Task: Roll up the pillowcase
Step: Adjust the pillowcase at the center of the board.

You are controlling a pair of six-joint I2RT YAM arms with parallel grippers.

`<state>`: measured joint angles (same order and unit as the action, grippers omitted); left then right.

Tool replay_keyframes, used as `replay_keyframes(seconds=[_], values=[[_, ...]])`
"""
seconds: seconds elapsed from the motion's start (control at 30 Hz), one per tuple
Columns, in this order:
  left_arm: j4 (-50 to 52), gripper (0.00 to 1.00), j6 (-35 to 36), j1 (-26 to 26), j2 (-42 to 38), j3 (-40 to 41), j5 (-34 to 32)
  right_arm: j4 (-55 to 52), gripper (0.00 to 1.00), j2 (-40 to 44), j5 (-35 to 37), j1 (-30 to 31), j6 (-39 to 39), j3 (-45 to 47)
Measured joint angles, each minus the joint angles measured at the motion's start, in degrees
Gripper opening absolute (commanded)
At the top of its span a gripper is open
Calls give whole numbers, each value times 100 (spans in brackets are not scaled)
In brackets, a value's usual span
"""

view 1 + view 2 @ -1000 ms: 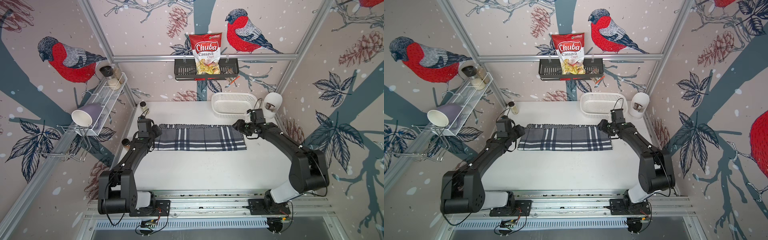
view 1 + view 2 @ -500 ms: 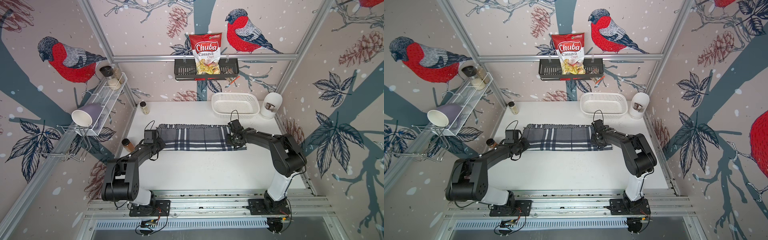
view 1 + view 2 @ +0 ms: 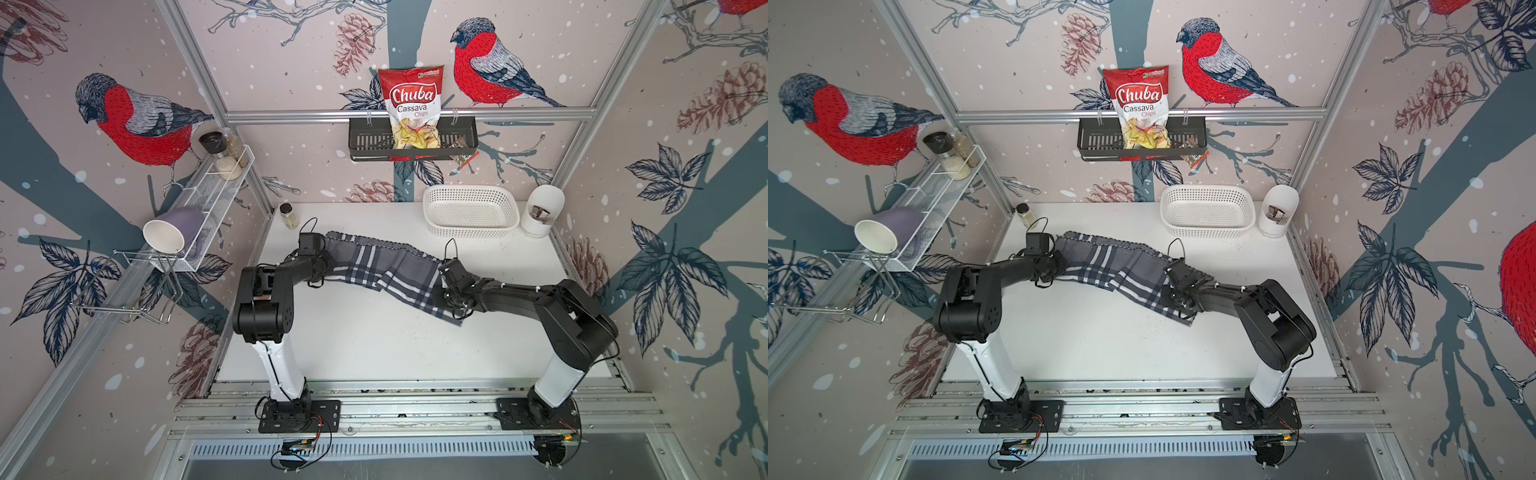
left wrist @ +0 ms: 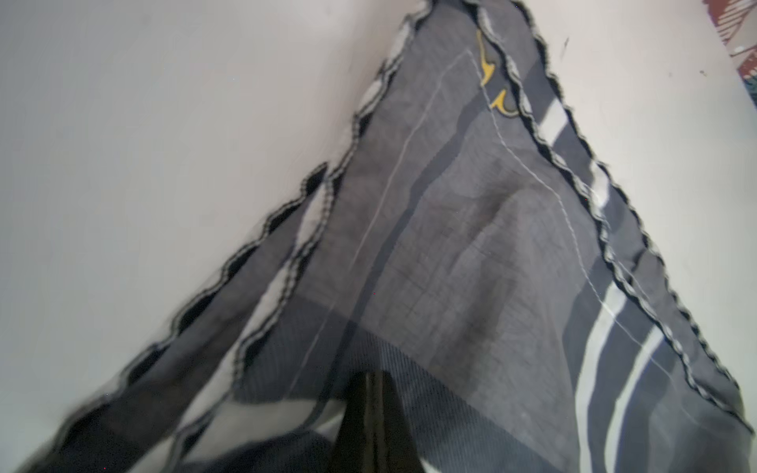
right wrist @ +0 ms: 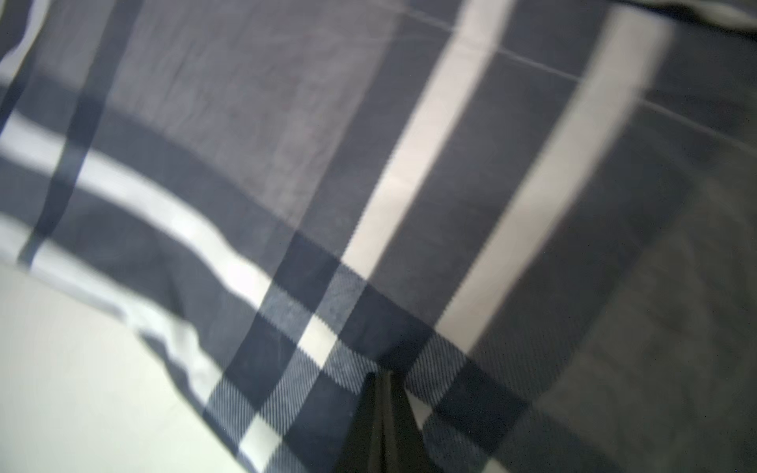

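Observation:
I need to keep holding the pillowcase with my left gripper and move it about 15 cm outward and about 2 cm up before letting go, so that it lies straight and flat. Its striped lower edge (image 3: pixel 379 287) bends midway across the white tabletop.
The pillowcase (image 3: pixel 386 270) (image 3: pixel 1117 270), dark grey plaid with white and navy stripes, lies slanted on the middle of the white table (image 3: pixel 374 345), bent at its middle, in both top views. My left gripper (image 3: pixel 328 262) (image 3: pixel 1059 264) is shut on its left end. My right gripper (image 3: pixel 440 286) (image 3: pixel 1169 286) is shut on its right end, which lies nearer the front. In the left wrist view the closed gripper (image 4: pixel 375 374) pinches thin cloth (image 4: pixel 471 245) with dark stitched edging. In the right wrist view the closed gripper (image 5: pixel 383 374) pinches plaid cloth (image 5: pixel 286 143).
A white basket (image 3: pixel 469 212) and a white canister (image 3: pixel 540 212) stand at the back right. A small spice jar (image 3: pixel 289 215) stands at the back left corner. A wire shelf (image 3: pixel 208 208) with a mug lines the left wall; a black rack (image 3: pixel 411 141) holds a chips bag.
Both grippers have shut on the pillowcase's ends. The cloth, flat a second ago, is now turned and bent at its middle, still on the table, and its right end has been drawn toward the front.

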<state>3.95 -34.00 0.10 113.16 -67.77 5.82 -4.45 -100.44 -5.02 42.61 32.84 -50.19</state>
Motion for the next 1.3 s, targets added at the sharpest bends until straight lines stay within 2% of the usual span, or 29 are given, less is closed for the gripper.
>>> replay_keyframes(seconds=[0.1,0.23,0.33,0.4,0.47,0.53,0.57,0.7,0.8,0.87,1.03,1.1,1.3], values=[[448,0,205,0,804,-1287,-157,0,16,-160,-750,898,208,-203],[966,0,533,0,1580,-2682,-282,-424,35,-404,-1447,1714,341,-684],[1237,22,758,-2,1978,-3528,-234,-691,52,-444,-1574,1829,352,-1003],[1327,37,894,-11,1945,-3652,-125,-767,58,-317,-1646,1779,326,-1154],[1266,50,949,-31,1655,-3405,-66,-780,63,9,-1762,1672,258,-1193],[1209,58,979,-39,1117,-2892,61,-719,64,407,-1853,1429,157,-1132],[1099,59,968,-44,776,-2544,72,-658,64,579,-1871,1237,142,-1071],[678,59,787,-59,-153,-1346,192,-695,63,909,-1727,199,31,-866],[601,59,640,-61,-352,-599,310,-979,63,739,-1515,-374,-164,-1106],[610,56,549,-66,-367,-282,308,-1113,62,413,-1429,-597,-332,-1427],[483,49,544,-70,-57,-205,313,-1381,56,-275,-1276,-800,-588,-1755],[262,43,546,-70,98,-275,339,-1405,52,-492,-1281,-765,-621,-1810],[28,38,743,-273,824,-1158,435,-1355,41,-835,-1318,-570,-629,-1755]])
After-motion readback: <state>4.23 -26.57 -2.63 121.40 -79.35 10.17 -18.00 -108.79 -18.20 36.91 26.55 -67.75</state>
